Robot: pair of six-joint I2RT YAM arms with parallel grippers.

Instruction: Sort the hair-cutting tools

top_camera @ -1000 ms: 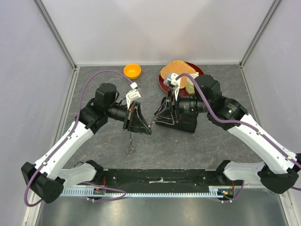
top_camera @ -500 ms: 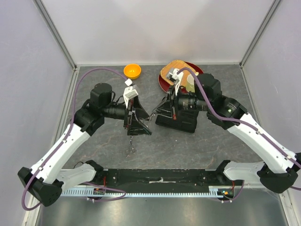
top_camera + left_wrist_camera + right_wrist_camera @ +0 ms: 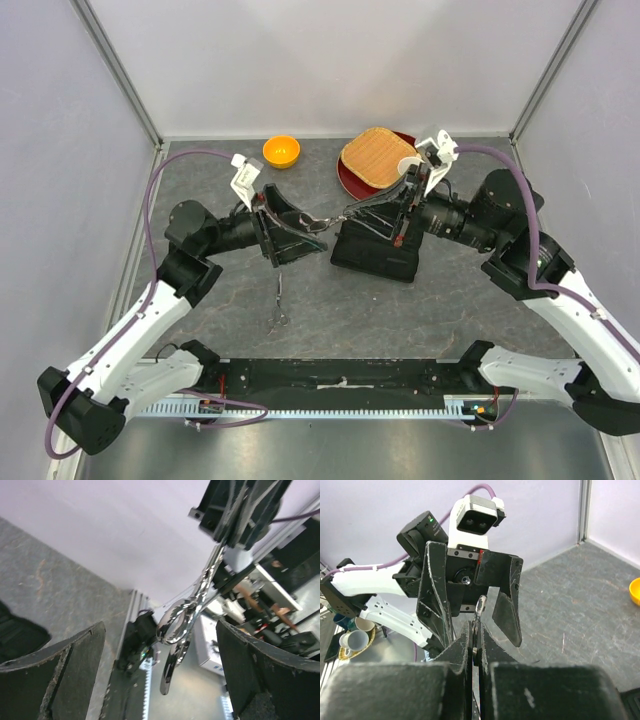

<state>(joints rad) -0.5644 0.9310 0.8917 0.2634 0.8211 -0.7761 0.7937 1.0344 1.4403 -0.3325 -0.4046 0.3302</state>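
Note:
My left gripper grips the silver scissors (image 3: 318, 222) by their finger rings next, so the blade end stays free to slide into the black case.
Slim silver scissors (image 3: 318, 222) hang in the air between my two grippers, above the table. My right gripper (image 3: 345, 213) is shut on their blade end (image 3: 479, 607). The finger rings (image 3: 175, 625) point toward my left gripper (image 3: 292, 232), which is open, its fingers (image 3: 55, 675) wide on either side of the rings and not touching them. In the right wrist view my right gripper (image 3: 476, 630) pinches the metal, and the open left gripper (image 3: 470, 600) faces it. A second pair of scissors (image 3: 278, 304) lies on the table below.
A black zip case (image 3: 378, 255) lies under the right gripper. A red plate (image 3: 350, 182) holding a square wicker mat (image 3: 378, 156) stands at the back, with an orange bowl (image 3: 281, 151) to its left. Grey walls enclose the table.
My left gripper is open and has yet to take the scissors, while the right gripper stays shut on them. Both grippers have risen and drawn slightly apart, the right carrying the scissors.

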